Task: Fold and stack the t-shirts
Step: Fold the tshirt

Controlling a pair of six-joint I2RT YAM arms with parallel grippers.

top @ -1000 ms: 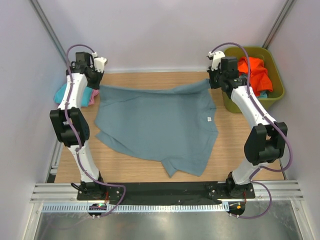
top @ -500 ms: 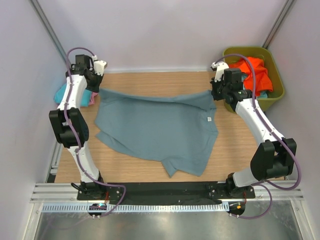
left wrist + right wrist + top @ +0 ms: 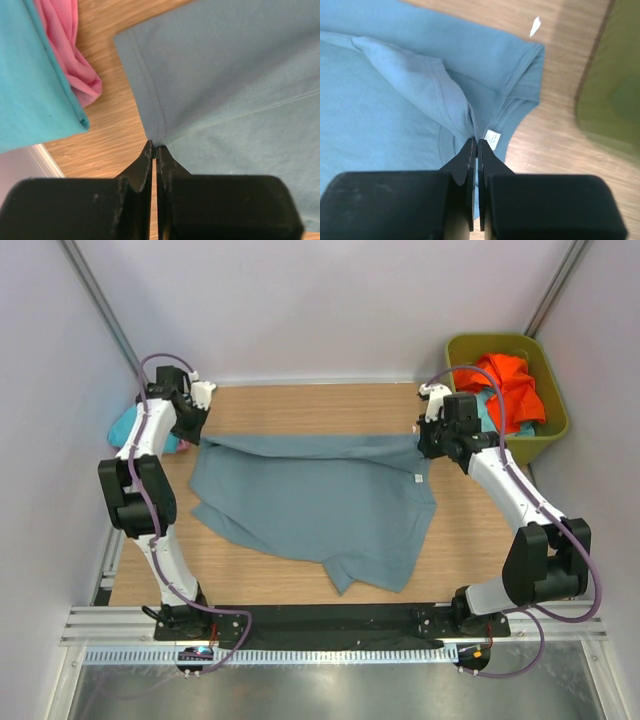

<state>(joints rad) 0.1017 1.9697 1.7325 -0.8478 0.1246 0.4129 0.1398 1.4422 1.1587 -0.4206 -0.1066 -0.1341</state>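
The pinched fold (image 3: 470, 122) is short of the flat cloth and would drop short if I opened now. I need to move it about 7 cm back toward my base and about 6 cm down, and then open my right gripper.
A large grey-blue t-shirt (image 3: 310, 502) lies spread over the middle of the wooden table, its far edge folded forward into a straight line. My left gripper (image 3: 196, 430) is shut on that edge's left corner (image 3: 155, 137). My right gripper (image 3: 424, 445) is shut on the right corner, a pinched fold (image 3: 470, 122) beside the small white label (image 3: 492, 138). A turquoise t-shirt (image 3: 30, 75) and a pink t-shirt (image 3: 70, 50) lie at the table's far left. An orange t-shirt (image 3: 510, 385) fills the tub, with a bit of light blue cloth (image 3: 523, 428) under it.
An olive-green plastic tub (image 3: 555, 420) stands at the far right corner, close behind my right arm. The booth's pale walls close in on the left, back and right. A black rail (image 3: 320, 618) runs along the near edge of the table.
Both grippers have moved toward the near side and lower, carrying the shirt's far edge with them. The raised, sagging edge is now partly folded over the shirt, with its right corner still held above the flat cloth.
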